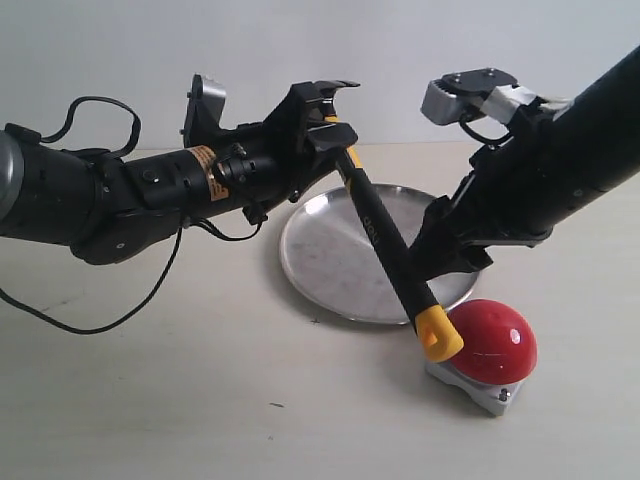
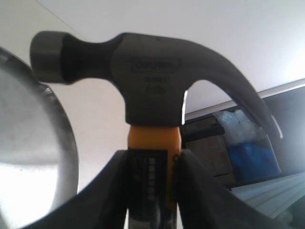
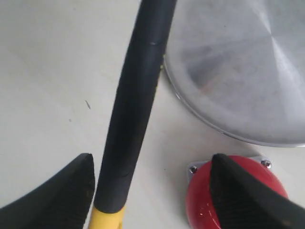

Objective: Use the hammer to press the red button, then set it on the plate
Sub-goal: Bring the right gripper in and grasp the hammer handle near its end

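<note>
My right gripper grips the hammer by its black handle (image 1: 405, 280) next. The hammer's head is then free to press the red button (image 1: 492, 342).
My left gripper (image 1: 335, 130) is shut on the hammer (image 1: 385, 235) just below its dark steel head (image 2: 152, 71), with the fingers (image 2: 107, 191) clamped on the handle under the yellow neck. The black handle slopes down across the silver plate (image 1: 330, 260). Its yellow end (image 1: 438, 333) hangs close beside the red button (image 1: 492, 342), which sits on a grey base in front of the plate. I cannot tell whether they touch. My right gripper (image 3: 152, 191) is open and straddles the lower handle (image 3: 131, 119), one finger over the red button (image 3: 202, 202). It holds nothing.
The pale tabletop (image 1: 200, 400) carries the plate (image 3: 248, 71) and the button. The left arm's black cable (image 1: 90, 320) loops over the table at the left. A white wall stands behind.
</note>
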